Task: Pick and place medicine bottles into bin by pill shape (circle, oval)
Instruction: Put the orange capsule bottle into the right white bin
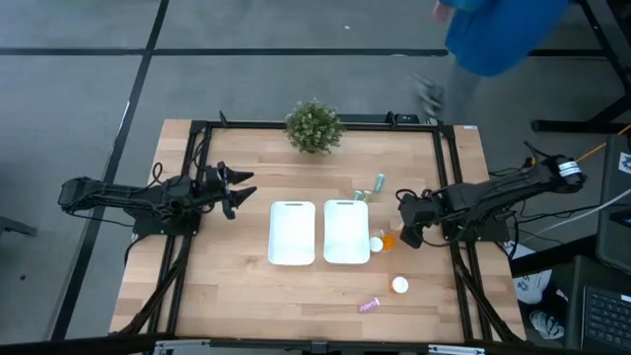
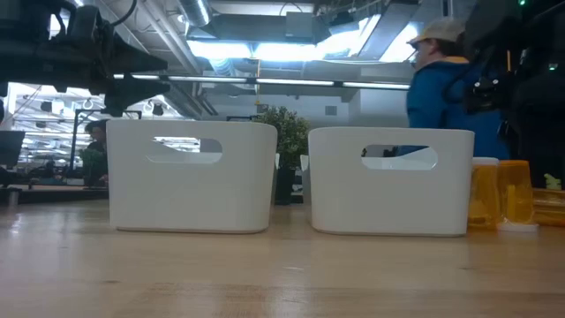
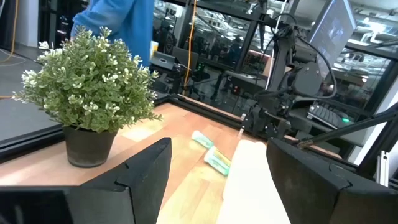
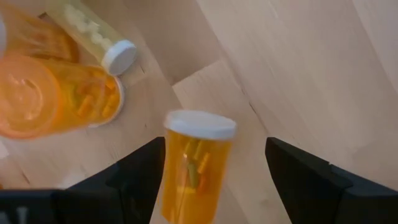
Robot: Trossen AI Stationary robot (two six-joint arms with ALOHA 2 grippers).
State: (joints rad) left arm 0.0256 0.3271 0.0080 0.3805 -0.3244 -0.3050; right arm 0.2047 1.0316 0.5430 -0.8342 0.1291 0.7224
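Note:
My right gripper's fingers are above the orange bottle's white cap in the wrist view and would miss, so they must lower before closing.
Two white bins (image 1: pixel 293 234) (image 1: pixel 346 233) stand side by side mid-table. Right of them lies a cluster of orange medicine bottles (image 1: pixel 389 240). My right gripper (image 4: pixel 205 186) points down over it, open, its fingers on either side of one orange bottle with a white cap (image 4: pixel 196 168). Other orange bottles (image 4: pixel 56 93) rest on the table close by. Two teal bottles (image 1: pixel 370 189) lie behind the right bin. A white-capped bottle (image 1: pixel 399 285) and a pink one (image 1: pixel 369 305) lie nearer the front. My left gripper (image 1: pixel 240 190) hovers level and open, left of the bins. My right gripper comes at the white-capped orange bottle from above. One finger (image 4: pixel 140 180) stands right beside the bottle's side (image 4: pixel 169 180), and I cannot tell whether it touches. A clear gap separates the other finger (image 4: pixel 311 180) from the bottle.
A potted plant (image 1: pixel 314 126) stands at the table's far edge, seen close in the left wrist view (image 3: pixel 87 87). A person in a blue top (image 1: pixel 503 30) is beyond the far right corner. Black frame rails (image 1: pixel 449 177) run along the table's sides.

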